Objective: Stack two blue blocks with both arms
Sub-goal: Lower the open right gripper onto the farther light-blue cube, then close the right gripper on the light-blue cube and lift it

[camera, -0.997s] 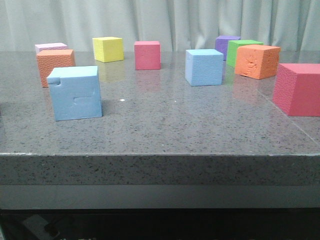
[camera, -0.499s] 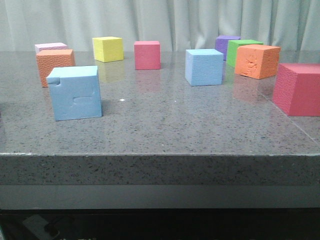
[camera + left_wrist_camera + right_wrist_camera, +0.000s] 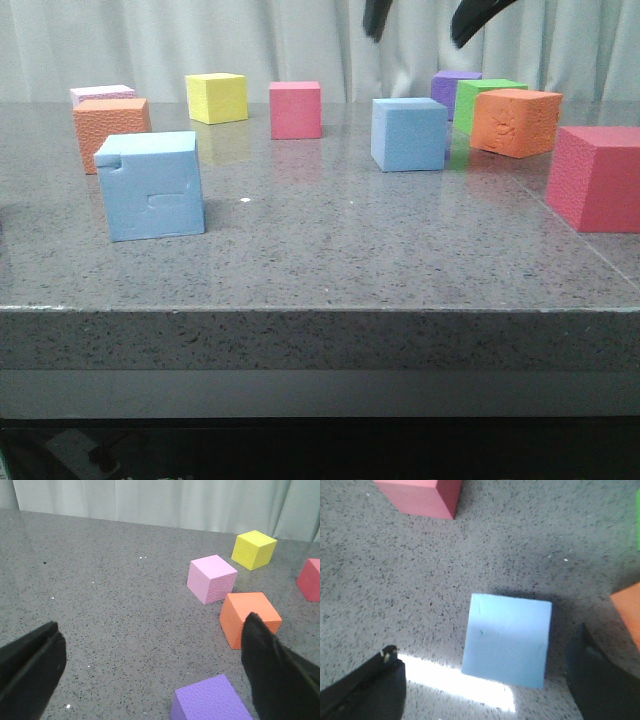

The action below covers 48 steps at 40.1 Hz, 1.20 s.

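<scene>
My right gripper lowers next before it closes on the block, since its fingers hang above the top of the plain blue block and closing now would miss.
The notched blue block stands at the table's front left. The plain blue block stands mid-right, farther back, and shows from above in the right wrist view. My right gripper hangs open above the plain block at the top of the front view. In the right wrist view it has a finger on either side of the block, well apart from it. My left gripper is open and empty over bare table. It does not show in the front view.
On the table stand orange, lilac, yellow and red cubes at the back left. Purple, green, orange and large red cubes stand right. A purple cube lies near my left gripper.
My right gripper's fingers have come into the front view at the top, above the plain blue block. The blocks have not moved.
</scene>
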{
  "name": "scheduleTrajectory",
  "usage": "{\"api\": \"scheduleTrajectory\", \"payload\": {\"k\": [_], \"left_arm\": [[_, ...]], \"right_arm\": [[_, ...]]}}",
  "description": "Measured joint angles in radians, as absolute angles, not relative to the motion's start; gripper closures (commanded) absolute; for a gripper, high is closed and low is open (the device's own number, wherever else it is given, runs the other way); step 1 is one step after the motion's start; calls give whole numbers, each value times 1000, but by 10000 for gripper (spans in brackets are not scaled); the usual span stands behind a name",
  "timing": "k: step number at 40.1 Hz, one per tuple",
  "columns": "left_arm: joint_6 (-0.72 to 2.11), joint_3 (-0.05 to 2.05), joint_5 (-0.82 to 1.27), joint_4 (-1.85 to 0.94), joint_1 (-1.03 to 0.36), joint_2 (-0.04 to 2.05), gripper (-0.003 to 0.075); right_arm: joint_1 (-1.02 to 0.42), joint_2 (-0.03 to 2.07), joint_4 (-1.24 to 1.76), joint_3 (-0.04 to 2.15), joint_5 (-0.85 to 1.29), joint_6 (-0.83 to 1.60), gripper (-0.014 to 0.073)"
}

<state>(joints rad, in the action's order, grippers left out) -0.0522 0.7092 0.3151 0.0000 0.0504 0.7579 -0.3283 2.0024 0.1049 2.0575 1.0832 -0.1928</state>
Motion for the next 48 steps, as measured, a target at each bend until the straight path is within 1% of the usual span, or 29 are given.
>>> {"api": "scheduleTrajectory", "payload": {"k": [5,12,29,31,33,39,42,48], "left_arm": [[-52,709,315,0,50,758,28],[-52,709,315,6,50,758,28],[-52,709,315,6,50,758,28],[-52,709,315,6,50,758,28],[-52,709,315,6,50,758,28],[-52,709,315,6,50,758,28],[-52,709,315,6,50,758,28],[-52,709,315,6,50,758,28]], "right_arm": [[-329,2080,99,2118,1111,-220,-57],[-329,2130,98,2128,1119,-229,-57],[-329,2143,85,2132,1124,-233,-51],[-329,2143,83,2132,1125,-233,-29],[-329,2143,83,2134,1130,-233,11],[-329,2143,83,2134,1144,-233,164],[-329,2143,83,2134,1145,-233,192],[-329,2143,83,2136,1145,-233,193]]}}
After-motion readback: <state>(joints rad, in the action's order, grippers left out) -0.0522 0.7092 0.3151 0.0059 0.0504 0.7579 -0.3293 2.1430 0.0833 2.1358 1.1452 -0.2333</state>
